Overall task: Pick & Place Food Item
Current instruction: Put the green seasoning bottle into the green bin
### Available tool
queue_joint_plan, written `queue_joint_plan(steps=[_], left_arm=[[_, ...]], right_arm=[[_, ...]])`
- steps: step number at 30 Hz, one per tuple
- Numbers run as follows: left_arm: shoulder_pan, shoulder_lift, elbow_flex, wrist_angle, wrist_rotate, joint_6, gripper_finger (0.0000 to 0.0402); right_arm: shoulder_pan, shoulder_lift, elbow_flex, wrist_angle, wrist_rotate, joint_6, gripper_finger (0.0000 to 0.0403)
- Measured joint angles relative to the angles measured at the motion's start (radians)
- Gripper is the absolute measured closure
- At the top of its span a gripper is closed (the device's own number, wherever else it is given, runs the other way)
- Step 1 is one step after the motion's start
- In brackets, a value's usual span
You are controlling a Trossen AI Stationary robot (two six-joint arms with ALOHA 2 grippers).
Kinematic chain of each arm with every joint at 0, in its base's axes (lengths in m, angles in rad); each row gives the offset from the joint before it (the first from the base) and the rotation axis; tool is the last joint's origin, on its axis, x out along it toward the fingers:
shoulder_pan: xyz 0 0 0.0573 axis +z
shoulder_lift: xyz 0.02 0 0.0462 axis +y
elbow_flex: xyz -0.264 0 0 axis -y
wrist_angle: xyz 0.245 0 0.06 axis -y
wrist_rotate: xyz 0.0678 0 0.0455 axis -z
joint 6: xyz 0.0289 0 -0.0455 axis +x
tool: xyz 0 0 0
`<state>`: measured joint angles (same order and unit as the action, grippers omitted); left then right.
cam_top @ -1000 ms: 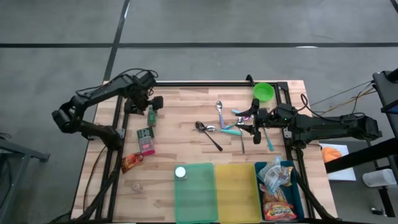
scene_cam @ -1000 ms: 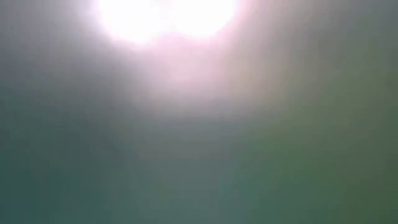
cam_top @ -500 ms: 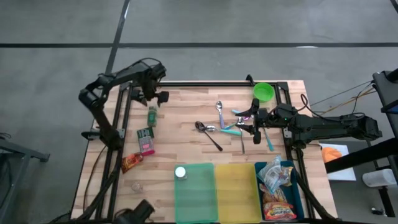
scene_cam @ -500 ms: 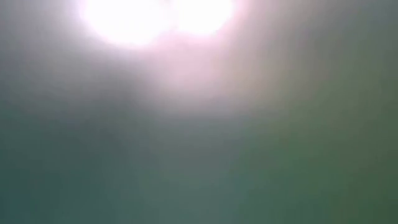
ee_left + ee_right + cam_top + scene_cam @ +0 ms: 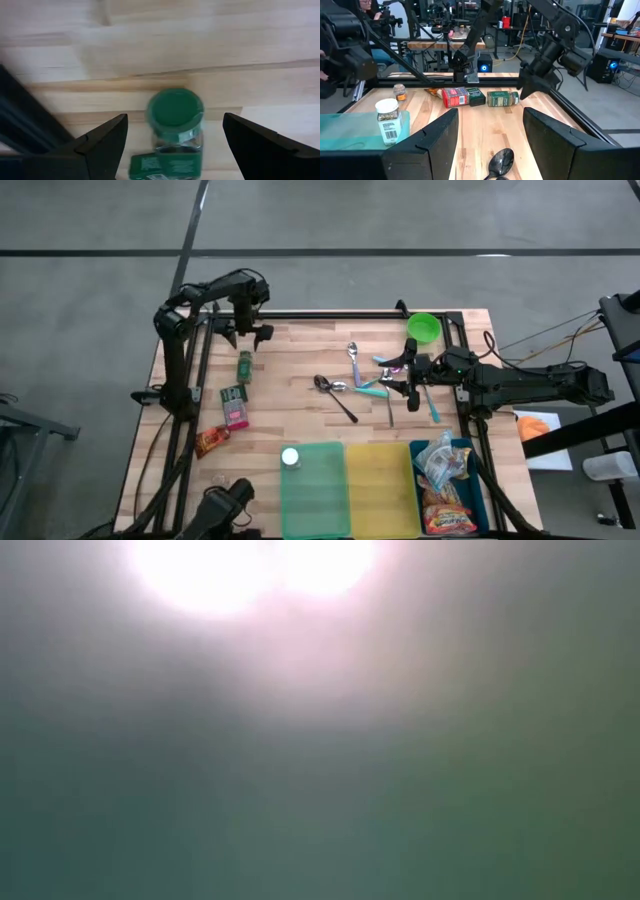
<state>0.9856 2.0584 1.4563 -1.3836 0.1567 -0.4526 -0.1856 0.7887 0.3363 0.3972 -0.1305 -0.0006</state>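
Observation:
The green cap (image 5: 245, 355) (image 5: 175, 111) is still a bit beyond my fingers, so my left gripper needs to move down about 3 cm before it closes on the cap.
A green-capped spice jar (image 5: 244, 366) lies on its side on the table's far left; its cap (image 5: 175, 112) faces my left wrist camera. My left gripper (image 5: 248, 337) hangs just on the far side of it, tipped steeply down and open. Its fingers (image 5: 107, 140) stand wide apart just short of the cap, touching nothing. Nearer lie a green box (image 5: 233, 394), a pink box (image 5: 237, 416) and an orange packet (image 5: 211, 442). My right gripper (image 5: 400, 376) waits open and level at the right, over the cutlery. The low view shows only glare.
Green (image 5: 315, 490), yellow (image 5: 380, 490) and blue (image 5: 478, 502) trays line the near edge; a white-capped jar (image 5: 290, 458) stands on the green tray and snack packets fill the blue one. Spoons (image 5: 335, 392) and a green cup (image 5: 424, 328) lie at centre right. A black frame rail (image 5: 30, 120) runs beside the spice jar.
My left arm has swung its elbow in from the table's left. Its gripper has gone a little toward the table's right, sunk lower and tipped more steeply down over the green-capped jar. The jaws have stayed open. Nothing on the table has moved.

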Motion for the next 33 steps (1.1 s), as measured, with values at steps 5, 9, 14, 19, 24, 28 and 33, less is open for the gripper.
queue_joint_plan(steps=[5, 9, 14, 19, 24, 28, 33], left_arm=[[0.001, 0.033, -0.003, -0.005, 0.018, -0.008, 0.0072], [0.001, 0.043, -0.003, -0.005, 0.019, -0.008, 0.0072], [0.001, 0.048, -0.003, -0.019, 0.036, -0.027, 0.0072], [0.000, 0.048, -0.011, -0.031, 0.029, -0.043, 0.0072], [0.000, 0.048, -0.043, -0.003, 0.008, -0.065, 0.0072], [0.000, 0.048, -0.071, 0.013, -0.001, -0.087, 0.0072], [0.000, 0.048, -0.077, 0.027, -0.001, -0.082, 0.0073]], right_arm=[[0.000, 0.000, 0.000, 0.000, 0.000, 0.000, 0.0181], [0.000, 0.000, 0.000, 0.000, 0.000, 0.000, 0.0181], [0.000, 0.000, 0.000, 0.000, 0.000, 0.000, 0.0181], [0.000, 0.000, 0.000, 0.000, 0.000, 0.000, 0.0181], [0.000, 0.000, 0.000, 0.000, 0.000, 0.000, 0.0181], [0.000, 0.000, 0.000, 0.000, 0.000, 0.000, 0.0181], [0.000, 0.000, 0.000, 0.000, 0.000, 0.000, 0.0181]])
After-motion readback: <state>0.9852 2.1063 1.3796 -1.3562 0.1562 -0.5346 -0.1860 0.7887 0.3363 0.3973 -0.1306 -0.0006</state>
